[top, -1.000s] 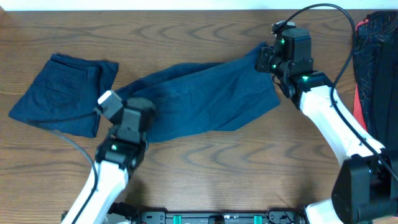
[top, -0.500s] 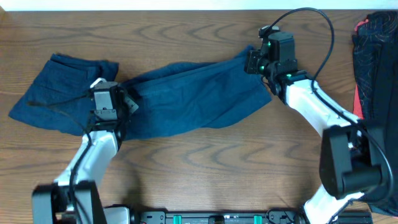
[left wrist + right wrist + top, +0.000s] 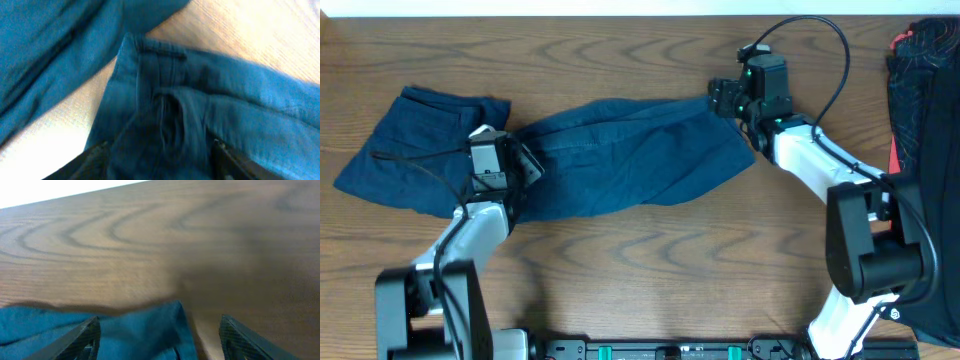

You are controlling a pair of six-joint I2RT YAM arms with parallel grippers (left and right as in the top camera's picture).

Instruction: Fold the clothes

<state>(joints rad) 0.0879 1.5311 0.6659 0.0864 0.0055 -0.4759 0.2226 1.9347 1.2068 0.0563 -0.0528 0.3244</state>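
I should spread the long piece straight for folding. For that, I should next use my right gripper to grab the long piece's loose right end, between its two corners, opposite my left gripper.
Dark navy clothes lie on the wooden table (image 3: 650,270). One long piece (image 3: 630,155) stretches across the middle, and a second, folded piece (image 3: 415,150) lies at the left, touching its end. My left gripper (image 3: 528,165) sits over the long piece's left end, open; the left wrist view has rumpled cloth with a seamed band (image 3: 165,55) lying between the spread fingers (image 3: 97,155). My right gripper (image 3: 718,98) is at the far right corner, open, and that corner of cloth (image 3: 135,330) lies loose between its fingers (image 3: 85,337).
A pile of dark cloth with red markings (image 3: 925,100) lies at the table's right edge. A black rail (image 3: 670,350) runs along the front edge. Bare wood (image 3: 175,240) lies beyond the right gripper.
Both grippers went from shut to open and let go of the long piece. Both arms carried it leftward first, so its left end now meets the folded piece.
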